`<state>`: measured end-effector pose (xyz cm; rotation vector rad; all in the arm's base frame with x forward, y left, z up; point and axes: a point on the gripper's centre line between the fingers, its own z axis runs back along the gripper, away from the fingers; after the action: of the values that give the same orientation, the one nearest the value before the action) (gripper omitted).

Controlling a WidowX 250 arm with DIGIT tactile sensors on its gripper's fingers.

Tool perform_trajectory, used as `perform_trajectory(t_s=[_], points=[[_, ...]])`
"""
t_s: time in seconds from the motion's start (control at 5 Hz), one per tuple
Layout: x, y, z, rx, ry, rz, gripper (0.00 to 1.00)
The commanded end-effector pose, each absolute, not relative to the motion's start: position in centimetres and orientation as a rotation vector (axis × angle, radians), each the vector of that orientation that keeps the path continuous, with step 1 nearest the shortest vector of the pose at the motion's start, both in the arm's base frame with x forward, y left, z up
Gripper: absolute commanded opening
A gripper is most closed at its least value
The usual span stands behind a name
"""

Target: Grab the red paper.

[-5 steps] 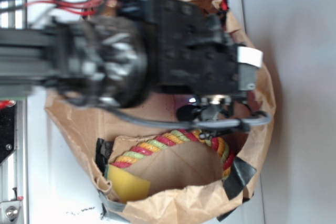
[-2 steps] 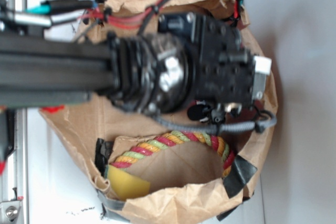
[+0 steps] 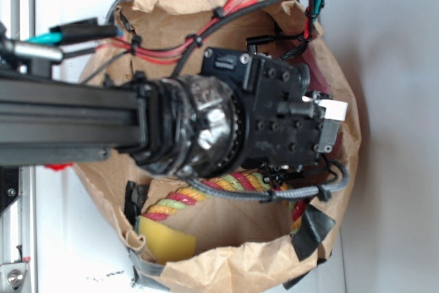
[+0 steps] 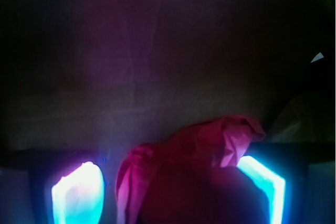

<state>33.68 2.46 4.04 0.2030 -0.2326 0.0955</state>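
Observation:
My glowing fingertips reach down on either side of the crumpled ball, so closing now would catch the red paper [image 4: 194, 166]: my gripper should close on the paper.
In the wrist view the red paper [image 4: 194, 166], a crumpled ball with bright folds, lies between my gripper's [image 4: 170, 190] two glowing fingers. The right fingertip [image 4: 262, 179] touches the ball's edge. A dark gap separates the ball from the left fingertip [image 4: 79, 192]. The gripper is open around the ball. In the exterior view the black gripper body [image 3: 281, 121] hangs inside the brown paper bag [image 3: 240, 265] and covers the red paper and the fingertips.
A red, yellow and green striped rope [image 3: 236, 183] curves along the bag's floor just below the gripper body. A yellow sponge block [image 3: 164, 241] sits in the bag's lower left corner. Black tape [image 3: 312, 231] patches the bag wall. Red and black cables [image 3: 226, 5] cross the bag's top.
The arm has shifted down in the exterior picture toward the rope, now covering part of it. The cables have moved down to the bag's top rim.

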Motion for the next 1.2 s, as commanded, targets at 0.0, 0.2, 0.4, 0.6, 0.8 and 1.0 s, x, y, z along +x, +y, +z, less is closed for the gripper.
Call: perform_trajectory(t_s=[0.0,0.2,0.4,0.6,0.8,1.0], points=[[34.2,1.4,5.3,0.197,-0.240,0.078,0.00],[34.1,1.2,5.4,0.196,-0.248,0.087,0.00],[34.1,1.2,5.3,0.188,-0.253,0.093,0.00],[34.0,1.4,5.9,0.174,-0.271,0.107,0.00],[33.2,2.7,7.9,0.138,-0.293,0.118,0.00],[32.1,4.4,11.5,0.094,-0.306,0.124,0.00]])
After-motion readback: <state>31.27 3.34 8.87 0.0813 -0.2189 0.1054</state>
